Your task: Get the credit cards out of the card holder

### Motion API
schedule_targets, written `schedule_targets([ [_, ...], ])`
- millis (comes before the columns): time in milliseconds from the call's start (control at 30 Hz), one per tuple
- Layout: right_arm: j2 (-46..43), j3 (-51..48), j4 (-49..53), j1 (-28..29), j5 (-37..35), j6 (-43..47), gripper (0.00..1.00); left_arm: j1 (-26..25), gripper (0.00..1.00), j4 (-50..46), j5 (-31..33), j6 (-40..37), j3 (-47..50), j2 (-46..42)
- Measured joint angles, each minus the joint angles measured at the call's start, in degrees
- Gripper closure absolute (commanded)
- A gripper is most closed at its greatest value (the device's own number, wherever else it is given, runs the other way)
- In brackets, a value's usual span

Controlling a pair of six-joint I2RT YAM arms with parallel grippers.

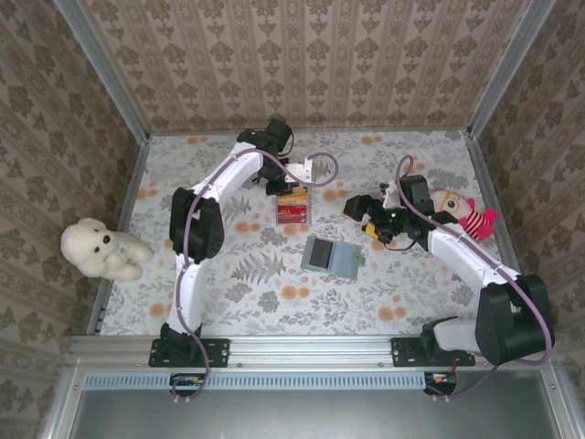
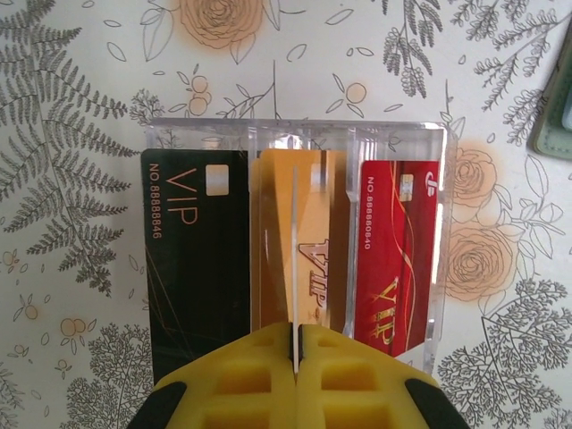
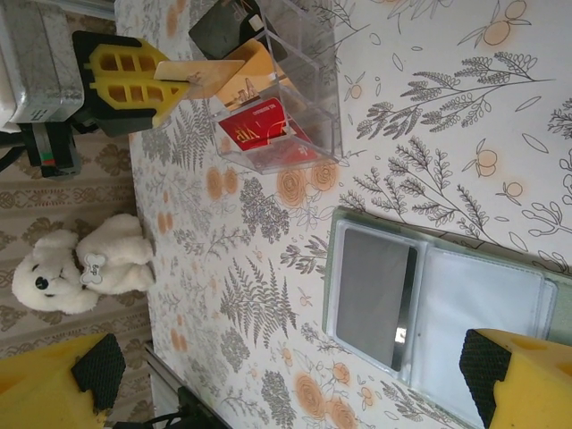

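Observation:
The gold credit card (image 3: 204,76) stands edge-on with its far end between the sides of the clear box's middle slot. My left gripper opens next.
The card holder (image 1: 345,262) lies open and flat mid-table, a grey credit card (image 3: 371,290) in one clear pocket and the other pocket (image 3: 483,326) showing no card. My right gripper (image 3: 286,393) hovers open just above it, yellow fingers (image 3: 527,380) wide apart. My left gripper (image 2: 295,353) is shut on a gold credit card (image 3: 204,76), seen edge-on over the middle slot of a clear box (image 2: 295,134). A black card (image 2: 192,259) and a red card (image 2: 398,259) stand in that box.
A plush doll (image 1: 468,217) lies at the table's right edge beside my right arm. A white plush dog (image 1: 101,249) sits at the left wall. Metal rails border the table on all sides.

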State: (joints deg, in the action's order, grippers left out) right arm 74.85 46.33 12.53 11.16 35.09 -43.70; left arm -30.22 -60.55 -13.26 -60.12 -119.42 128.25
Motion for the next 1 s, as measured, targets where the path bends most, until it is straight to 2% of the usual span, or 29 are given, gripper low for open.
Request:
schedule_targets([
  [167,0.1,0.0,0.0,0.0,-0.2,-0.2,0.0,0.0,0.99,-1.2,0.0,-1.4,-2.0,1.2],
  [333,0.1,0.0,-0.3,0.0,-0.3,-0.9,0.0,0.0,0.87,-2.6,0.0,-1.7,-3.9,2.8],
  [700,0.1,-1.5,-3.4,0.0,0.0,-3.0,0.0,0.0,0.67,-3.8,0.0,-1.8,-4.6,3.6],
  [900,0.1,-1.8,-2.8,0.0,-0.5,-2.7,0.01,0.1,0.57,-1.9,-1.1,2.2,-4.7,3.4],
  [1000,0.1,-1.8,-1.1,0.8,-2.1,-1.9,0.07,0.2,0.5,3.0,-1.6,7.4,-0.8,0.3],
])
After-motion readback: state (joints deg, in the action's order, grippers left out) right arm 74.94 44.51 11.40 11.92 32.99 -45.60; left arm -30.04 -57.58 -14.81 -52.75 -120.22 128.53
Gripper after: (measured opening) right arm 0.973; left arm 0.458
